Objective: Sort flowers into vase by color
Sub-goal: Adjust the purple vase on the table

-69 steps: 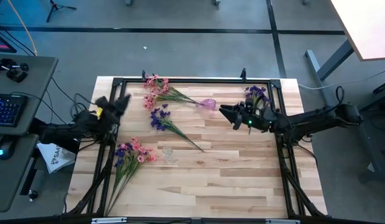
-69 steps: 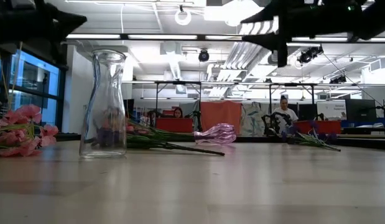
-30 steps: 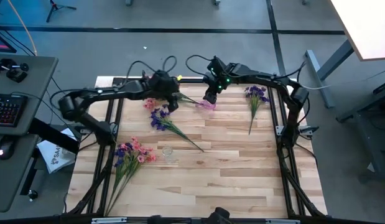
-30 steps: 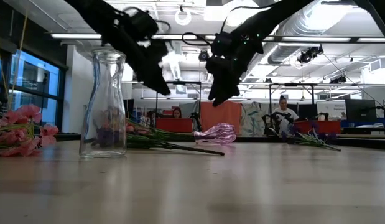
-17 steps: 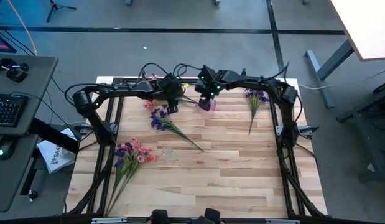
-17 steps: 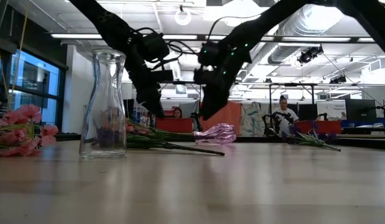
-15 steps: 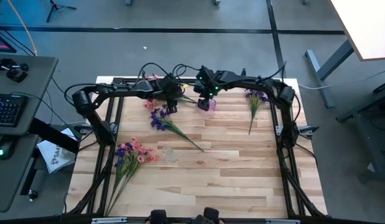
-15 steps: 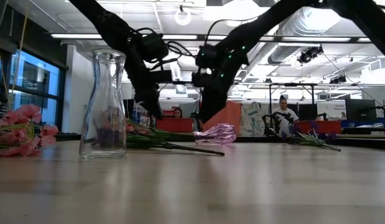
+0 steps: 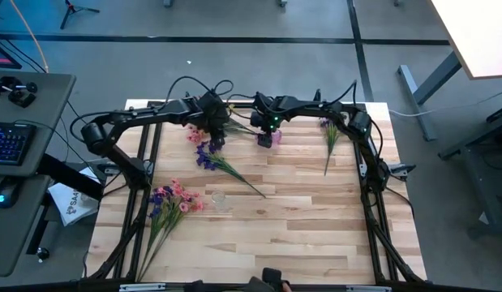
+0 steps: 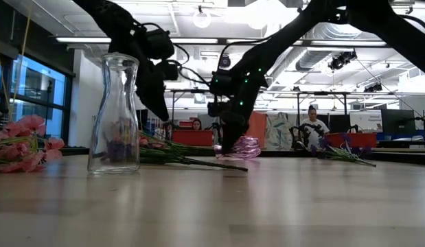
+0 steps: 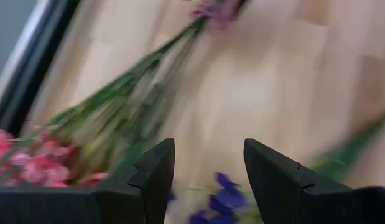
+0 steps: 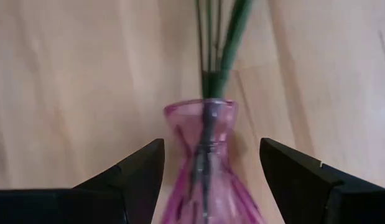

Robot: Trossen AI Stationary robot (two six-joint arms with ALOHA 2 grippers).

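My right gripper should close now on the pink vase's narrow neck, because the neck is level between the fingertips of my right gripper.
A pink glass vase lies on its side at the table's far middle, with the green stems of a pink flower bunch reaching into its mouth. My right gripper is open low over it, a finger on either side of its neck, touching nothing. My left gripper hangs open above those stems and the blossoms of a purple spray that lies flat on the table. A clear glass vase stands upright near the left front.
A mixed pink and purple bunch lies at the left front, beside the clear vase. Another purple spray lies at the far right. A black frame runs around the table. Bare wood fills the near right.
My right gripper has come down from well above the table to the pink vase and now straddles its neck. My left gripper has dipped toward the stems, then drawn a little toward the table's left. The flowers and both vases lie as before.
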